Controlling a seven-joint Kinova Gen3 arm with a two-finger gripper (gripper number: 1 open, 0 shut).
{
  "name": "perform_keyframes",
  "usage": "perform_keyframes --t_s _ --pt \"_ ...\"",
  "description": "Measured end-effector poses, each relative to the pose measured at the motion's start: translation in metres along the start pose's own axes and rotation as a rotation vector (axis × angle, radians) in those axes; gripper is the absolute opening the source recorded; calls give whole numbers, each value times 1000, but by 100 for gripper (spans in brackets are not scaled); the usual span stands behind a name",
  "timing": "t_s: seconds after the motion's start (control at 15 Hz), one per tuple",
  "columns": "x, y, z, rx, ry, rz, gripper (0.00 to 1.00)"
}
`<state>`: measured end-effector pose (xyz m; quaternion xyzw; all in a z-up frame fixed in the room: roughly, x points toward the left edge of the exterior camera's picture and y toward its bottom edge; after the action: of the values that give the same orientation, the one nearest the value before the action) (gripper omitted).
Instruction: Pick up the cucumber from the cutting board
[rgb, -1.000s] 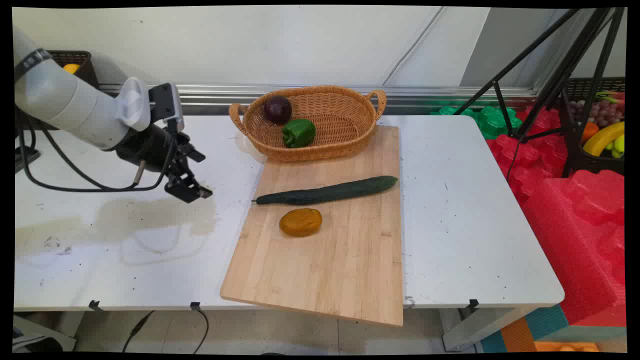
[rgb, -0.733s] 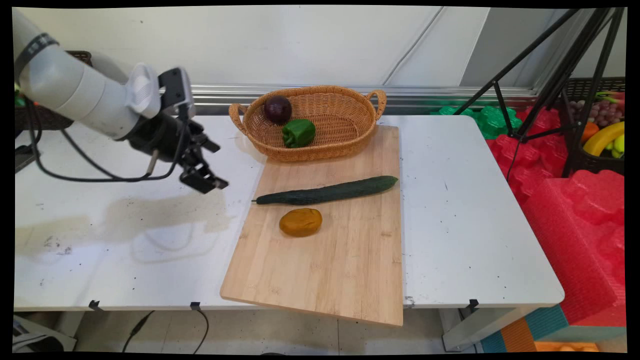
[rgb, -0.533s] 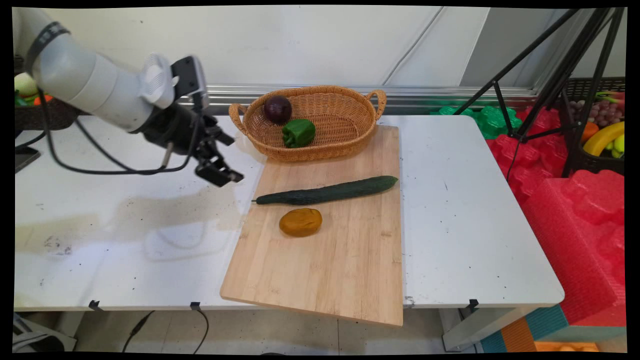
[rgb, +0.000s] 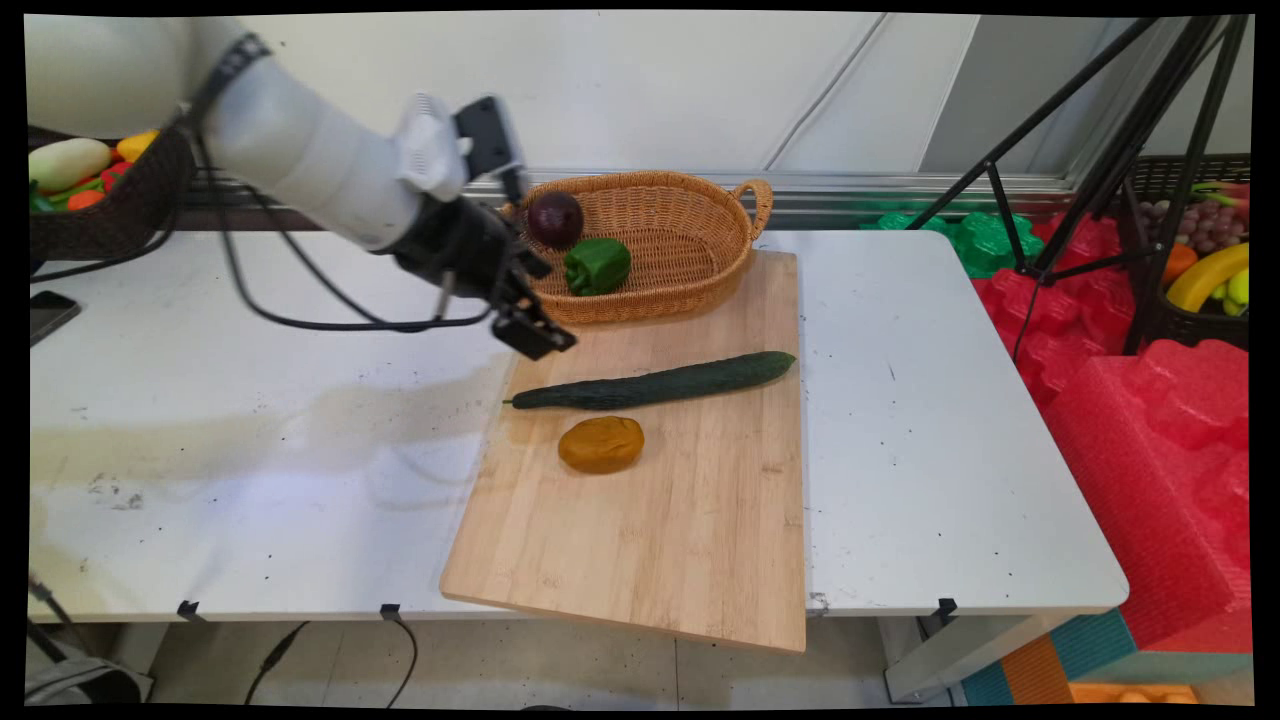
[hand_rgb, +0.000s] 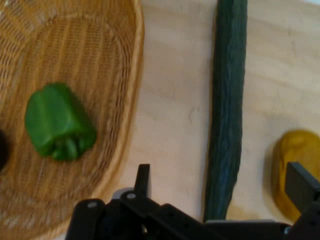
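Note:
My gripper should next grab the long dark green cucumber around its middle (rgb: 651, 385) to put it in the wicker basket (rgb: 700, 262).
My gripper (rgb: 537, 337) hangs open over the far left corner of the wooden cutting board (rgb: 650, 540), just in front of the wicker basket (rgb: 700, 262). Nothing is between its fingers (hand_rgb: 142, 179). A long dark cucumber (rgb: 655, 380) lies across the board, its stem end close below the gripper (hand_rgb: 220, 186). Beside the cucumber (hand_rgb: 227, 115) rests a yellow-brown lump, like a potato (rgb: 601, 444), seen next to the right finger in the hand view (hand_rgb: 292, 167). Inside the basket (hand_rgb: 132, 90) sit a green pepper (rgb: 597, 265) (hand_rgb: 59, 125) and a dark purple onion (rgb: 555, 219).
A dark basket of vegetables (rgb: 105, 195) stands at the back left, with a black phone (rgb: 50, 312) near it on the white table (rgb: 930, 450). Right of the table are a black tripod (rgb: 1090, 170), red foam blocks (rgb: 1150, 430) and a crate of fruit (rgb: 1205, 265).
The arm has swung right and slightly toward the back, carrying the gripper from above the bare left table to the board's far left corner. The vegetables have not moved.

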<state>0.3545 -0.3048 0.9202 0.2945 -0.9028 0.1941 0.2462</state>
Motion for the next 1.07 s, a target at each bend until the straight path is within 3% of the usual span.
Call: perform_keyframes --t_s 0.6,1.07 --pt "47 12 93 -60 -47 -6 100" --pt "59 13 147 -96 -83 -8 100"
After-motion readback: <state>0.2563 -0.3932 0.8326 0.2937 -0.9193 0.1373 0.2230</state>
